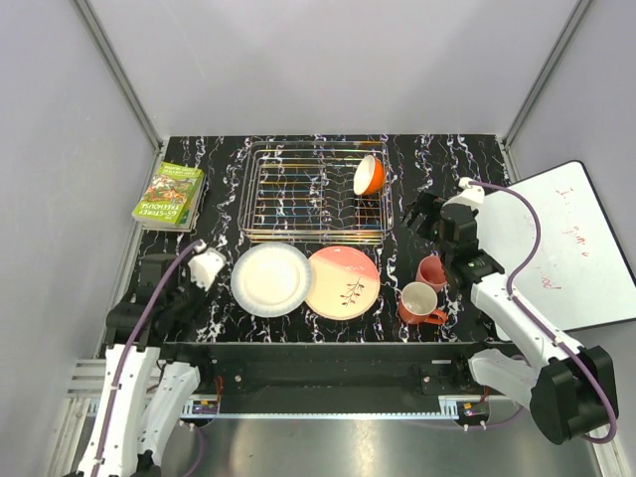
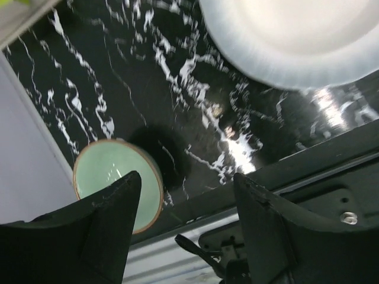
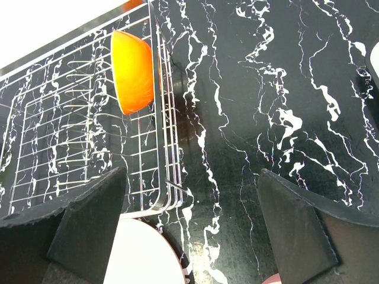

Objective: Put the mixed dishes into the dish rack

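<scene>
The left gripper pinches the pale green bowl (image 2: 115, 177) by its rim (image 2: 159, 178) next, one finger inside. The bowl's opposite edge stays free to stand in the rack.
The dish rack (image 1: 316, 194) stands at the back middle, with an orange bowl (image 1: 369, 176) on edge in its right end. In front of it lie a white plate (image 1: 271, 279) and a peach-pink plate (image 1: 343, 282). A pink cup (image 1: 431, 270) and an orange mug (image 1: 418, 303) stand to their right. My left gripper (image 2: 185, 177) is open over the front left corner, and the pale green bowl (image 2: 115, 177) sits partly behind its left finger. My right gripper (image 3: 192, 173) hovers open over bare table just right of the rack (image 3: 77, 136), beyond the cup.
A green book (image 1: 169, 195) lies at the back left corner. A whiteboard (image 1: 576, 248) lies off the table's right edge. The front table edge and the rail below it show under my left gripper. Grey walls close in the sides and back.
</scene>
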Available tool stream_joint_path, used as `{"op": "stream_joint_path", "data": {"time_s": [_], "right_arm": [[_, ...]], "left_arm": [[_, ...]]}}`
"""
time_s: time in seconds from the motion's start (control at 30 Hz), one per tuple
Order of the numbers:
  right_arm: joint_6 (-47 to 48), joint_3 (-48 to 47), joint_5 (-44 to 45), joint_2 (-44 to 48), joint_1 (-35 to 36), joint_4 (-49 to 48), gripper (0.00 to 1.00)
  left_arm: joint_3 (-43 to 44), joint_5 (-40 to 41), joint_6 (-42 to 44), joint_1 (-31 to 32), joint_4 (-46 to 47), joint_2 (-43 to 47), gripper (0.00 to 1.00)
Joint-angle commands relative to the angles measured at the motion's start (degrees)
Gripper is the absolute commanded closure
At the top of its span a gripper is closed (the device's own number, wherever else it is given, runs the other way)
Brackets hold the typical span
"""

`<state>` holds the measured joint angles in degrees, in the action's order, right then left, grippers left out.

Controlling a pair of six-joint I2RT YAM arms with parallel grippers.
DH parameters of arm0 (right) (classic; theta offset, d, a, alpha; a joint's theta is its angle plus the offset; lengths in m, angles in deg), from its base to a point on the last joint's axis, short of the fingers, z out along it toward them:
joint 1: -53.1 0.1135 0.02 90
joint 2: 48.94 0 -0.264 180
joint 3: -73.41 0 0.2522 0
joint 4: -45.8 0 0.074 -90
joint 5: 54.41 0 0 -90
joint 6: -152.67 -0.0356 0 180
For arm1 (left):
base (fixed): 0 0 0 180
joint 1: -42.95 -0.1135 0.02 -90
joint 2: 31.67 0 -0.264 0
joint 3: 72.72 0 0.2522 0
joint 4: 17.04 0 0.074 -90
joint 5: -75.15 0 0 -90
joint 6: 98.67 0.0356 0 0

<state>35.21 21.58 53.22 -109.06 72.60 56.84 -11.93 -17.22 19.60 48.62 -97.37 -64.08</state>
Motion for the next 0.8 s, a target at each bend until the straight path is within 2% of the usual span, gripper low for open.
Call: {"op": "stream_joint_path", "data": {"time_s": [0.0, 0.27, 0.5, 0.77], "right_arm": [[-0.57, -1.22, 2.32, 1.41, 0.80, -0.27, 0.00], [-0.14, -0.87, 2.68, 1.58, 1.41, -0.44, 0.00], [0.22, -0.26, 3.11, 1.41, 1.59, -1.15, 0.00], [0.39, -1.31, 2.85, -0.17, 1.59, -1.15, 0.00]], "left_arm": [[-6.58, 8.61, 3.37, -1.27, 1.52, 2.16, 0.32], [-10.11, 12.03, 2.49, -5.58, 7.49, -2.22, 0.36], [-12.31, 8.88, 4.95, -16.56, 11.81, -8.90, 0.37], [-14.77, 6.86, 4.86, -17.36, 17.25, -15.57, 0.38]]}}
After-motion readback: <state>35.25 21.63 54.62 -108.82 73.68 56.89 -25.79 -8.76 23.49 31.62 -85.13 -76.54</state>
